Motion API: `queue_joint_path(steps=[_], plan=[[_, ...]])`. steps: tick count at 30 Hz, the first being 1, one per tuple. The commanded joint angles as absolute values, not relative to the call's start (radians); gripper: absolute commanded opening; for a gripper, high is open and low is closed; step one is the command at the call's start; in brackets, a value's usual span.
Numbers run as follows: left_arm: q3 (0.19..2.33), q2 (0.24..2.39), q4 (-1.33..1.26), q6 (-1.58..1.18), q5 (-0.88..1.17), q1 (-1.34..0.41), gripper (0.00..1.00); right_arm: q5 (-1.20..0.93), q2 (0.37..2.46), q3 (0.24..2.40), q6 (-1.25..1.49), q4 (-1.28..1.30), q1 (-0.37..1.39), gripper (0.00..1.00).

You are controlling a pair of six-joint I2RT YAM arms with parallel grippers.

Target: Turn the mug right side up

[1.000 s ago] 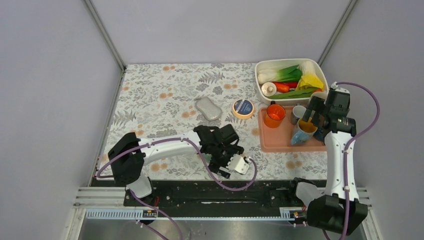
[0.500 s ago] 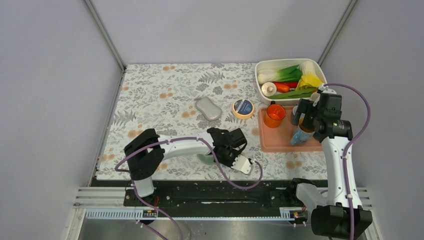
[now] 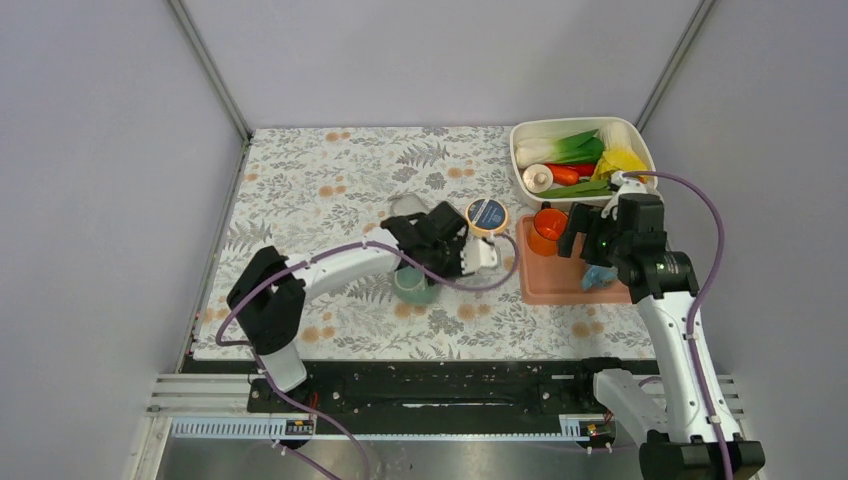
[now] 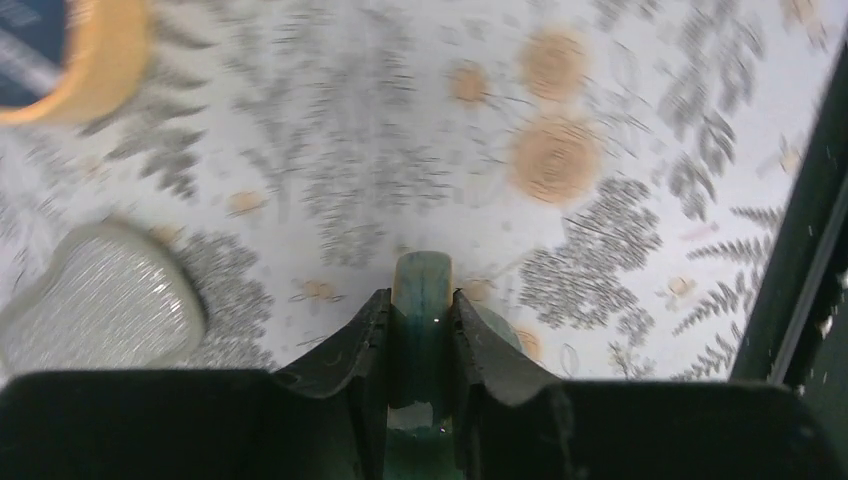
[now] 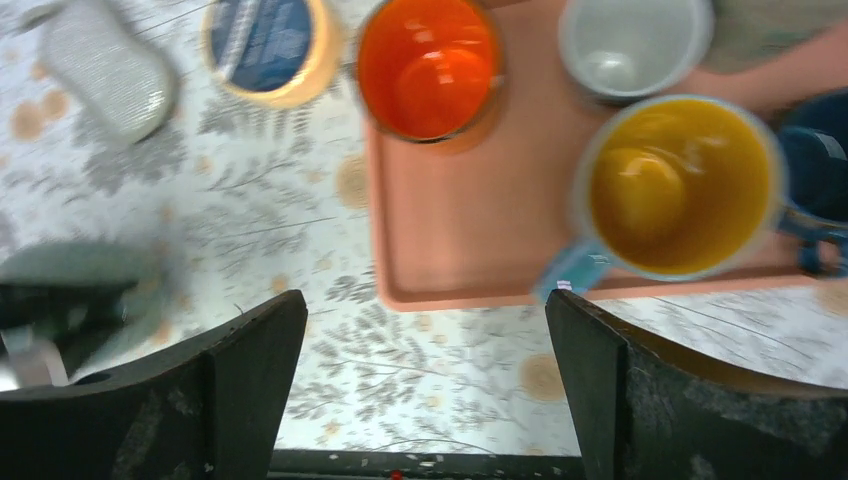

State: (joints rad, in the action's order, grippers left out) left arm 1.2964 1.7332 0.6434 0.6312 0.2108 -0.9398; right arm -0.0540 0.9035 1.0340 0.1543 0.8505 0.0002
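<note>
I next need to grab the green mug's body with my right gripper, opposite the handle in my left gripper, to set the mug upright.
The green mug (image 3: 415, 287) is held up over the floral tablecloth mid-table by my left gripper. My left gripper (image 3: 428, 268) is directly over it, shut on the mug's handle. In the left wrist view the green handle (image 4: 422, 290) stands pinched between the two dark fingers of the left gripper (image 4: 422, 312), and the mug body below is mostly hidden. My right gripper (image 3: 585, 232) hovers open over the pink tray's left part. In its own view the right gripper (image 5: 425, 312) holds nothing between its wide jaws.
The pink tray (image 3: 556, 287) carries an orange cup (image 3: 549, 228), a grey cup (image 5: 630, 40) and a blue mug with a yellow inside (image 5: 680, 185). A tape roll (image 3: 486, 215) and a grey oblong case (image 5: 105, 65) lie behind the mug. A white bin of vegetables (image 3: 580, 160) stands at back right.
My left arm swung from the table's front edge toward the middle and shut on the mug handle, carrying the mug away from the front. My right gripper drew left over the tray, still open.
</note>
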Motion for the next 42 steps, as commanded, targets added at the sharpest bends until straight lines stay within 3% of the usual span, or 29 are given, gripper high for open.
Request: queue_joint_path(steps=[1, 11, 16, 21, 29, 35, 38, 39, 42], plan=[[1.367, 1.623, 0.462, 0.341, 0.300, -0.811, 0.00, -0.050, 0.890, 0.970, 0.305, 0.733, 0.183, 0.99], [1.423, 1.555, 0.342, -0.115, 0.513, -0.574, 0.00, -0.170, 1.087, 0.867, 0.471, 0.201, 0.645, 1.00], [1.484, 1.512, 0.368, -0.182, 0.575, -0.557, 0.00, -0.269, 1.143, 0.830, 0.606, -0.109, 0.668, 0.99], [1.597, 1.496, 0.439, -0.177, 0.590, -0.557, 0.00, -0.235, 1.112, 0.805, 0.629, -0.129, 0.668, 0.99], [1.714, 1.520, 0.502, -0.230, 0.700, -0.559, 0.00, -0.396, 1.073, 0.751, 0.704, -0.354, 0.677, 0.99], [1.733, 1.530, 0.500, -0.258, 0.771, -0.567, 0.00, -0.449, 1.080, 0.793, 0.666, -0.425, 0.735, 0.92], [1.710, 1.519, 0.489, -0.247, 0.765, -0.568, 0.00, -0.439, 1.059, 0.798, 0.642, -0.435, 0.746, 0.83], [1.708, 1.520, 0.485, -0.248, 0.772, -0.567, 0.00, -0.442, 1.058, 0.800, 0.649, -0.446, 0.747, 0.73], [1.707, 1.522, 0.479, -0.249, 0.779, -0.567, 0.00, -0.429, 1.062, 0.816, 0.652, -0.431, 0.748, 0.23]])
